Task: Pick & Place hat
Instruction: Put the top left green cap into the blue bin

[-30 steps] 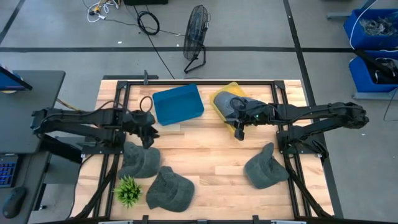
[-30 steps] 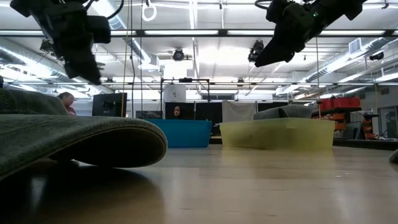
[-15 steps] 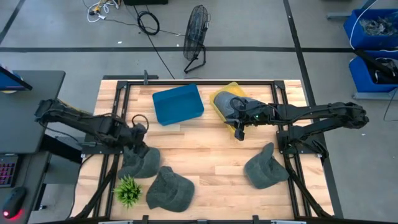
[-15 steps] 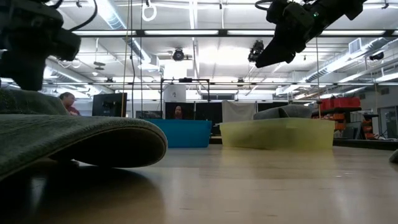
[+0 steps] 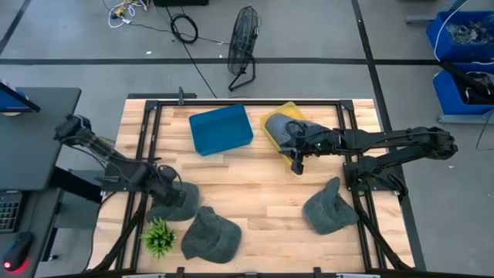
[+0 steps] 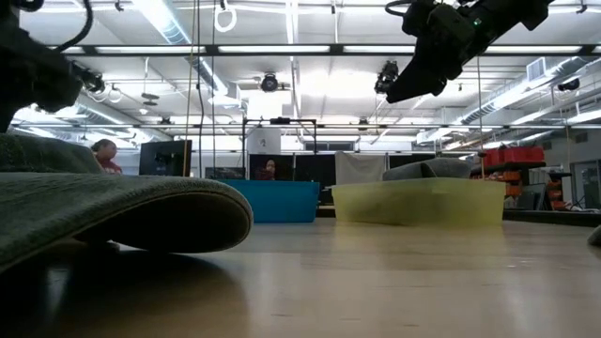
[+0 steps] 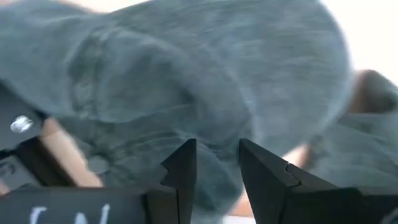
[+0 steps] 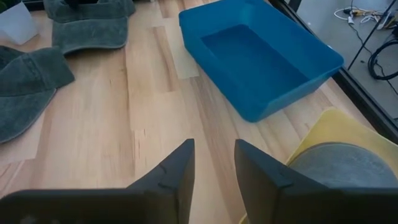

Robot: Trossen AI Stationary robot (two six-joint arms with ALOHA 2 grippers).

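The grey hat needs to go in the blue bin (image 5: pixel 221 129), so I should next pinch it by a fold of its top with my left gripper.
Three grey hats lie on the wooden table: one near left (image 5: pixel 177 204), one near the middle (image 5: pixel 210 234), one at the right (image 5: pixel 330 208). A fourth hat (image 5: pixel 299 129) lies in the yellow bin (image 5: pixel 275 122). My left gripper (image 5: pixel 165 185) is low over the near-left hat's crown (image 7: pixel 205 81), fingers a little apart (image 7: pixel 217 152). My right gripper (image 5: pixel 297 161) hangs open and empty above the table beside the yellow bin; it also shows in its wrist view (image 8: pixel 214 149) and the low view (image 6: pixel 399 92). My left gripper comes down on the near-left hat's crown from above, with a finger (image 7: pixel 185 163) on either side of a patch of cloth. I cannot tell whether the fingertips touch the cloth.
A blue bin (image 5: pixel 221 129) stands at the far side, left of the yellow bin. A small green plant (image 5: pixel 158 236) stands at the near left corner beside the hats. Bare wood (image 5: pixel 255 185) lies in the table's middle. A hat brim (image 6: pixel 113 211) fills the low view's left.
My left gripper has gone down and toward the table's near left, from beside the blue bin to just over the near-left hat. The hats have not moved.
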